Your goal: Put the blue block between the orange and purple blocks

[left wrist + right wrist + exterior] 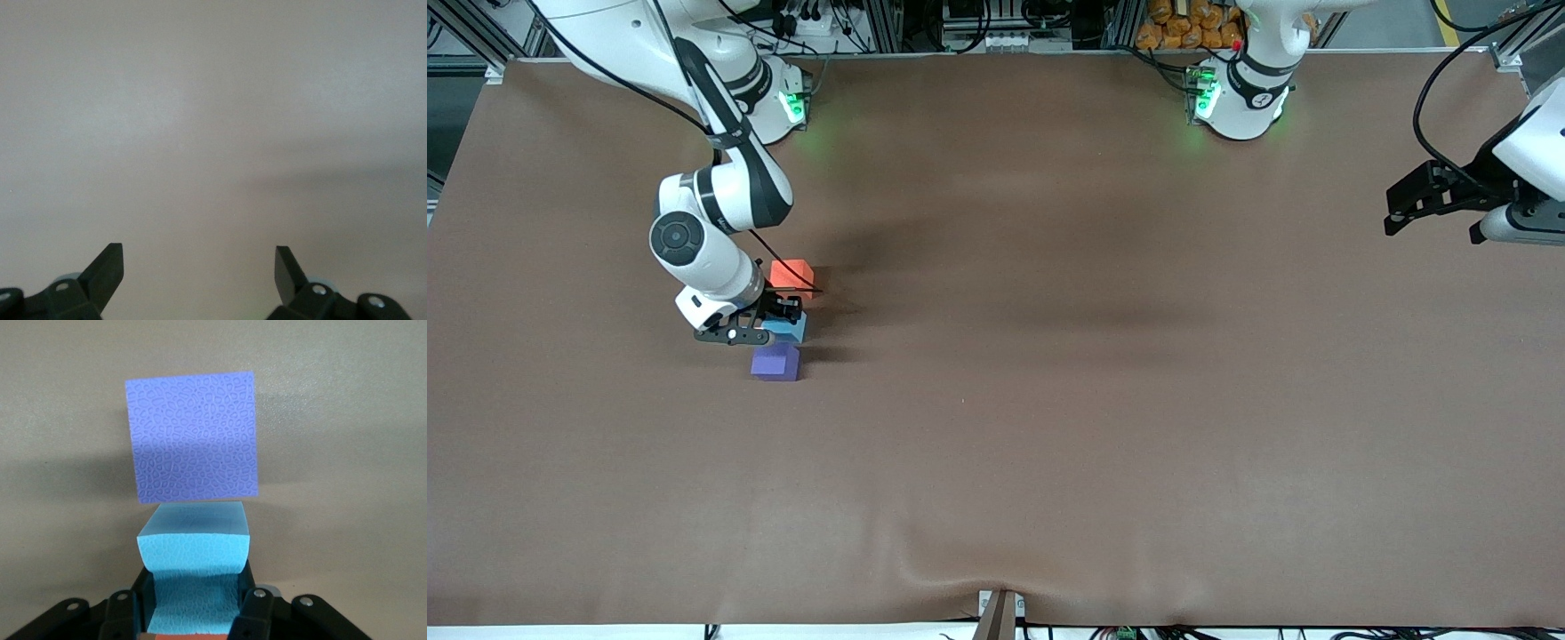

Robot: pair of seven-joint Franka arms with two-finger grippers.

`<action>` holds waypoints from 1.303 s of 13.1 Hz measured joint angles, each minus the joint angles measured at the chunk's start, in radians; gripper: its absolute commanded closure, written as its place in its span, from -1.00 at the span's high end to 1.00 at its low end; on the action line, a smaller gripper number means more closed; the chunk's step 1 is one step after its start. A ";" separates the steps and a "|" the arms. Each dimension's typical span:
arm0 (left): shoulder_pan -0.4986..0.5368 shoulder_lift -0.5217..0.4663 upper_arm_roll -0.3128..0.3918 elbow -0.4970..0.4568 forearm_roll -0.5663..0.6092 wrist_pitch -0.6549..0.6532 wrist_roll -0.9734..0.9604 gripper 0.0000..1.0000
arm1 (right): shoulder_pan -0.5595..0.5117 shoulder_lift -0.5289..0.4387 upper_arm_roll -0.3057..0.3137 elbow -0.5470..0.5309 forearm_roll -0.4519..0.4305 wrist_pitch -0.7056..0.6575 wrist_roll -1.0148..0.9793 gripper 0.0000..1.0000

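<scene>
My right gripper has the blue block low on the tabletop beside the purple block (775, 363) and needs to open now, because the blue block would stay standing.
My right gripper (781, 322) is shut on the light blue block (790, 329), low between the other two cubes. The right wrist view shows the blue block (193, 577) squeezed between the dark fingers (250, 603), the purple block (192, 437) close past it and an orange strip (193, 637) at the frame edge. The orange block (792, 273) lies farther from the front camera than the blue one. The purple block (775, 363) lies nearer. My left gripper (1405, 209) is open and empty, waiting high at the left arm's end; its wrist view (199, 263) shows only bare table.
The brown table cover (1049, 400) stretches wide around the three cubes. The right arm's forearm and elbow (703, 240) hang over the spot beside the orange block. The arm bases stand at the table's top edge.
</scene>
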 measured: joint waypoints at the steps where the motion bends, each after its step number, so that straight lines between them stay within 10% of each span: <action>1: 0.000 0.000 0.000 0.000 0.000 0.000 0.000 1.00 | 0.000 0.000 0.000 0.000 0.000 0.000 0.000 -0.21; 2: 0.000 0.000 0.000 0.000 0.000 0.000 0.000 1.00 | 0.000 0.000 -0.001 0.000 0.000 0.000 0.001 0.99; 9: 0.000 0.000 -0.005 0.000 0.000 -0.001 -0.002 1.00 | 0.000 -0.005 -0.023 0.055 0.001 -0.095 0.046 1.00; 17: 0.000 0.000 -0.007 0.000 0.000 -0.002 -0.009 1.00 | -0.015 -0.059 -0.017 0.802 -0.040 -0.932 -0.027 1.00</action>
